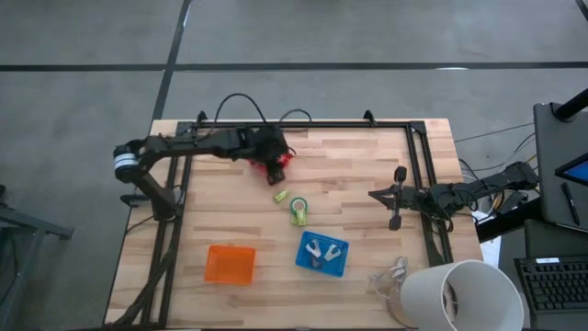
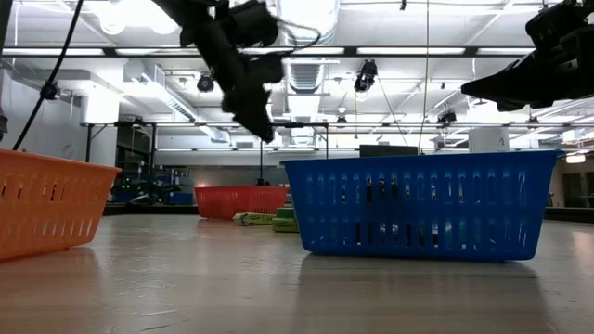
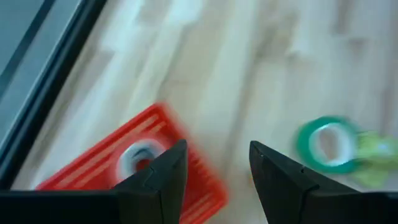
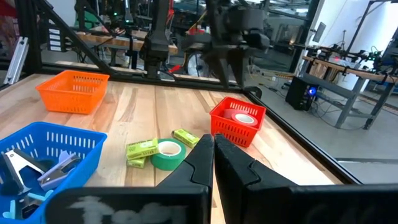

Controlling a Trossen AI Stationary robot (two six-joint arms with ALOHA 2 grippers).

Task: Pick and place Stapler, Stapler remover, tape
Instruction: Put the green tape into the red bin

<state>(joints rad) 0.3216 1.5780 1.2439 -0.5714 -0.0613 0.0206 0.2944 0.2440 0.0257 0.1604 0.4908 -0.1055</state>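
Observation:
The left gripper grabs the green tape roll by its ring side (image 1: pixel 299 199) next, to place it in the red basket.
My left gripper (image 3: pixel 214 149) hangs open over the red basket (image 1: pixel 282 165) at the far middle of the table, nothing between its fingers. A pink-red tape roll with a pale centre (image 3: pixel 140 155) lies in that basket. The green tape roll (image 1: pixel 299 213) lies flat on the table beside two small yellow-green boxes (image 4: pixel 142 151) (image 4: pixel 185 137). Silvery stapler removers (image 1: pixel 320 250) lie in the blue basket (image 1: pixel 342 265). My right gripper (image 4: pixel 212 140) waits shut and level at the table's right side.
An orange basket (image 1: pixel 230 264) stands near the front left. A big white bucket (image 1: pixel 459 294) sits at the front right corner. A black frame (image 1: pixel 303 124) runs along the far, left and right edges. Bare wood lies between the baskets and the right arm.

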